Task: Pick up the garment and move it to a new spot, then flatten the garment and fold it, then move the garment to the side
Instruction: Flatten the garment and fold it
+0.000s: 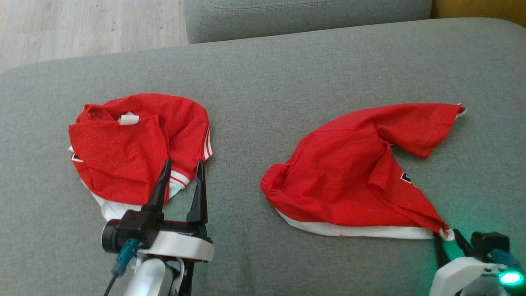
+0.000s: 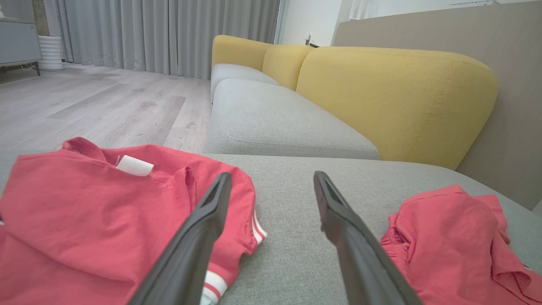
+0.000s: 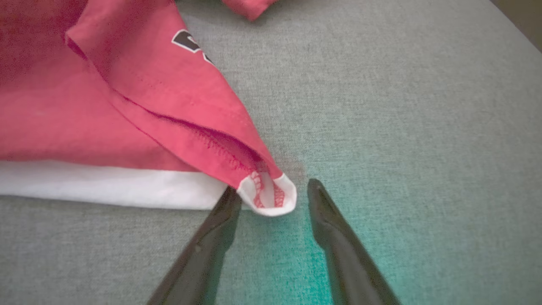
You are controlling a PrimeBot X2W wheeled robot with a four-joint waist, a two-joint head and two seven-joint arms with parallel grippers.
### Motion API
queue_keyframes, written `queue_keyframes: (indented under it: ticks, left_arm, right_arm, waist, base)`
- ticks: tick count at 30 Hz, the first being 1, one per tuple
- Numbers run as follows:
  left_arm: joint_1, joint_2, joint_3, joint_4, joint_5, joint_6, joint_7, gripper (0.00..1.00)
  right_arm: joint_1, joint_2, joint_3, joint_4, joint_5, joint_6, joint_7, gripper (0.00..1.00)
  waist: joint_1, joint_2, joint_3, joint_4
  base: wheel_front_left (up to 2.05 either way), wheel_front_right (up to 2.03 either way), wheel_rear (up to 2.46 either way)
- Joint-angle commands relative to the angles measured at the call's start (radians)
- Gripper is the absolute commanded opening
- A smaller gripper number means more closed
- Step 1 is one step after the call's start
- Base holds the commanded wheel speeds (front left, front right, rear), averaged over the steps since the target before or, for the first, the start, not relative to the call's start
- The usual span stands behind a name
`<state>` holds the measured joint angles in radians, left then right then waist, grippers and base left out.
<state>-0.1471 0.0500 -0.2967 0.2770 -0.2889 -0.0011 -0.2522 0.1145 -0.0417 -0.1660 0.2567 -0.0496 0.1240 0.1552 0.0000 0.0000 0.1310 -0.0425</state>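
Note:
My right gripper needs to flatten and fold the red cloth (image 1: 345,177). It should grab the cloth by its white-edged corner (image 1: 446,234) next.
The garment (image 1: 127,152), a red jersey with a white tag (image 1: 128,119) and red-striped white sleeve trim, lies crumpled on the left of the grey sofa seat (image 1: 287,74). My left gripper (image 1: 183,164) is open just above its near right edge, the striped trim lying between the fingers. In the left wrist view the garment (image 2: 84,220) spreads to the left of the open left gripper (image 2: 272,176). My right gripper (image 1: 448,239) is at the lower right, open, its fingers on either side of the white-edged corner of the other red cloth (image 3: 266,197).
The other red cloth (image 1: 353,172), with plain white edging (image 1: 353,230), lies bunched on the right of the seat. A yellow backrest (image 2: 381,93) and a further grey cushion (image 2: 275,118) lie beyond. Wooden floor (image 1: 82,28) borders the seat's far left.

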Motion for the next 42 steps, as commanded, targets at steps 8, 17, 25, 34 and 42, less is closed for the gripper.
queue_keyframes:
  ticks: [8, 17, 25, 34, 42]
  left_arm:
    - [-0.059, 0.009, 0.001, 0.028, 0.071, -0.036, -0.010, 1.00]
    - [-0.124, 0.059, -0.163, 0.220, 0.168, -0.114, -0.006, 1.00]
    - [-0.252, 0.060, -0.436, 0.367, 0.118, -0.129, 0.001, 1.00]
    - [-0.393, 0.083, -0.663, 0.432, -0.033, -0.129, -0.005, 1.00]
    - [-0.444, 0.085, -0.740, 0.432, -0.092, -0.130, -0.009, 1.00]
  right_arm:
    - [-0.055, -0.009, -0.029, -0.018, 0.072, 0.007, -0.037, 0.00]
    - [-0.098, -0.009, -0.105, 0.016, 0.092, 0.007, -0.044, 0.00]
    - [-0.134, -0.009, -0.118, 0.039, 0.081, 0.007, -0.050, 0.00]
    - [-0.149, -0.009, -0.106, 0.040, 0.076, 0.007, -0.053, 0.00]
    - [-0.157, -0.009, -0.102, 0.042, 0.077, 0.007, -0.054, 0.00]
  waist:
    - [0.0000, 0.0000, 0.013, -0.002]
    - [0.0000, 0.0000, 0.031, -0.010]
    - [0.0000, 0.0000, 0.066, -0.024]
    - [0.0000, 0.0000, 0.090, -0.047]
    - [0.0000, 0.0000, 0.100, -0.054]
  base:
    - [0.00, 0.00, 0.00]
    - [0.00, 0.00, 0.00]
    - [0.00, 0.00, 0.00]
    - [0.00, 0.00, 0.00]
    - [0.00, 0.00, 0.00]
